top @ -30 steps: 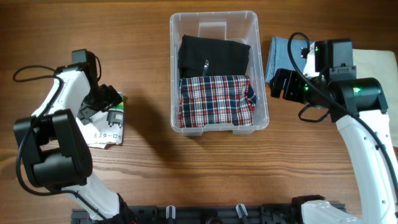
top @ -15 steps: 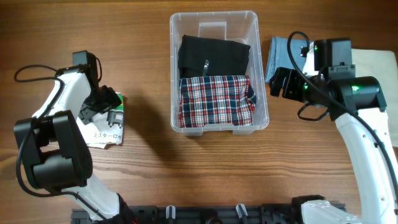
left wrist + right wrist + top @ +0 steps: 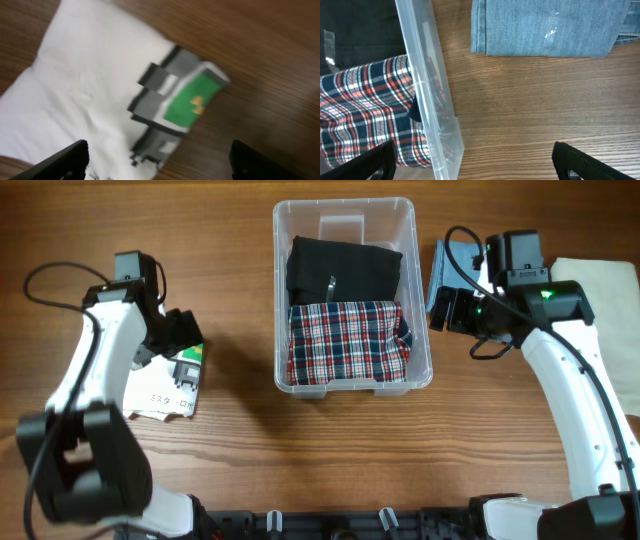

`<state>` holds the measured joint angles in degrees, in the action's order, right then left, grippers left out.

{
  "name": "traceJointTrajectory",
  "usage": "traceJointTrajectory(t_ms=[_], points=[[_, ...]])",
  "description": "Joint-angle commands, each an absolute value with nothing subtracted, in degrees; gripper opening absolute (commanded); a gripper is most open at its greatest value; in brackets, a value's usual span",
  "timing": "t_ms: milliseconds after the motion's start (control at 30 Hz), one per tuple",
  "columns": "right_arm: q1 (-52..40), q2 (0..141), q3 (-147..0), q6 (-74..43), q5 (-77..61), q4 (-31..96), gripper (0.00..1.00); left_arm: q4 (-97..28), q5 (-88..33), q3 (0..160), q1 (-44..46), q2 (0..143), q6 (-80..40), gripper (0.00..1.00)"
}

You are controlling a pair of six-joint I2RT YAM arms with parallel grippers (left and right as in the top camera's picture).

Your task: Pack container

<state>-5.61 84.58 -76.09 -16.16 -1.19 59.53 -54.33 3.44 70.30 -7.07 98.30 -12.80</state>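
The folded white shirt needs to go into the container (image 3: 420, 300), so my left gripper should next grab its printed side beside the green patch. The layers should be held together so the shirt stays folded for packing.
The clear plastic container (image 3: 420, 300) stands at the table's upper middle and holds a folded black garment (image 3: 340, 270) and a red-white-blue plaid cloth (image 3: 345, 340). Its wall shows in the right wrist view (image 3: 427, 90). My left gripper (image 3: 178, 332) is open above a folded white shirt with a green and grey print (image 3: 170, 380), which also shows in the left wrist view (image 3: 100, 90). My right gripper (image 3: 447, 310) is open and empty beside the container's right wall, above the near edge of folded blue jeans (image 3: 455, 265), also in the right wrist view (image 3: 545, 25).
A folded cream cloth (image 3: 600, 300) lies at the far right, partly under my right arm. Cables run along both arms. A black rail runs along the table's front edge (image 3: 330, 525).
My left gripper has lifted and shifted slightly right over the white shirt. My right gripper has moved left and toward the jeans, closer to the container's wall.
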Motion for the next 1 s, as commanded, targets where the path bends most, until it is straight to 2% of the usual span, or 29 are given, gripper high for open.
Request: traceJointTrajectory(t_ms=[0, 133, 500, 800, 867, 900, 967], points=[[-5.4, 85.3, -75.4, -15.3, 0.0, 58.7, 1.00, -57.0, 1.9, 71.6, -3.0, 92.7, -10.9, 0.92], [-5.4, 85.3, -75.4, -15.0, -1.2, 59.0, 1.00, -56.9, 2.0, 70.3, 0.8, 93.7, -9.4, 0.95], [-5.4, 85.3, -75.4, -14.0, -1.3, 59.5, 1.00, -55.0, 12.4, 66.3, 2.1, 99.2, -11.6, 0.93], [-5.4, 85.4, -75.4, -13.6, -1.3, 59.7, 1.00, -45.6, 12.3, 59.0, 2.1, 100.6, -10.9, 0.94], [-5.4, 85.3, -75.4, -13.6, -1.3, 59.6, 1.00, -44.9, 12.3, 58.3, 2.1, 100.6, -10.9, 0.91], [-5.4, 85.4, -75.4, -13.6, -1.3, 59.7, 1.00, -44.6, 12.3, 58.1, 2.1, 100.6, -10.7, 0.85], [-5.4, 85.3, -75.4, -13.6, -1.3, 59.8, 1.00, -44.5, 12.3, 58.0, 2.1, 100.6, -10.7, 0.81]])
